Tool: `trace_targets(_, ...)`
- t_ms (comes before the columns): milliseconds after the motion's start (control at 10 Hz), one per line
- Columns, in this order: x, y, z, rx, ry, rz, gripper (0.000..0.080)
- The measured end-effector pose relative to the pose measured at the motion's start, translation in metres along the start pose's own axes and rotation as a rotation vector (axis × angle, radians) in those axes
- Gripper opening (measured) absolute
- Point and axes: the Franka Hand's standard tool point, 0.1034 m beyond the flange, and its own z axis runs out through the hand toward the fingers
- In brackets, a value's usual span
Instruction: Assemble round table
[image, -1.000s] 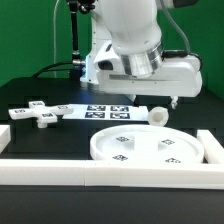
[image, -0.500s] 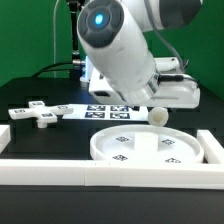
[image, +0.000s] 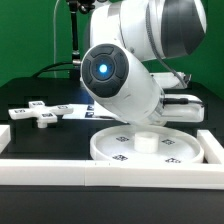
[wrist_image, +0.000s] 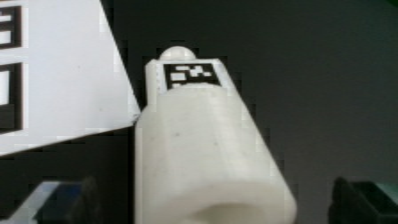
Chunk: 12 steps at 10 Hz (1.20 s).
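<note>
My gripper grabs the cylinder leg by its plain end opposite the tag next, then stands the leg on the rimmed round disc.
In the wrist view the short thick cylinder leg lies on the black table beside the marker board, a tag on its far end. My gripper is open and straddles the leg's near end, with a dark gap between the leg and each of the fingers. In the exterior view the arm hides the gripper and the leg's place. The rimmed round disc lies at the front. A small white block shows under the arm over the disc; I cannot tell what it is. The cross-shaped foot lies at the exterior view's left.
Long white border bars run along the front and the exterior view's right. The marker board lies behind the disc, mostly hidden by the arm. A black post stands at the back.
The arm has turned and leaned down toward the front. It now covers the leg and most of the marker board in the exterior view. The disc and the foot have not moved.
</note>
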Motion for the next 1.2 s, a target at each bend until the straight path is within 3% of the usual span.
trace_targets(300, 0.0, 0.004, 0.012, -0.006, -0.002, 0.017, 0.0649)
trace_targets(400, -0.001, 0.004, 0.014, -0.009, -0.005, 0.017, 0.0561)
trace_targets(500, -0.001, 0.003, 0.015, -0.011, -0.006, 0.015, 0.0423)
trace_targets(800, -0.001, 0.002, 0.013, -0.011, -0.002, 0.007, 0.0407)
trace_targets(1000, -0.006, -0.001, -0.001, -0.007, 0.004, -0.005, 0.0407)
trace_targets(1200, -0.027, -0.006, -0.028, -0.003, 0.003, -0.029, 0.0407)
